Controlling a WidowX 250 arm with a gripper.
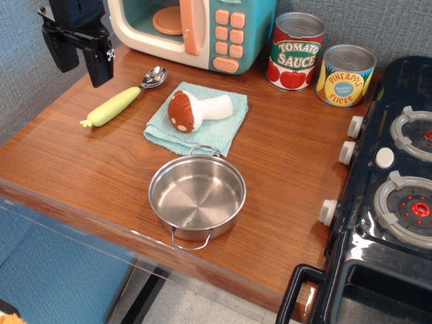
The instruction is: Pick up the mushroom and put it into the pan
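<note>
The mushroom needs to go into the steel pan (197,196), so my gripper needs to grab it by its white stem (217,108) next.
The mushroom (196,109) lies on its side on a light blue cloth (196,120), its reddish-brown spotted cap to the left and its white stem to the right. The pan (197,194), shiny steel with two wire loop handles, stands empty just in front of the cloth near the table's front edge. My gripper (82,55) is black, hangs at the upper left above the table, well left of the mushroom. Its fingers stand apart and hold nothing.
A yellow-green handled spoon (123,98) lies left of the cloth. A toy microwave (196,30) stands at the back. A tomato sauce can (295,51) and a pineapple can (345,75) stand at the back right. A toy stove (391,189) borders the table's right.
</note>
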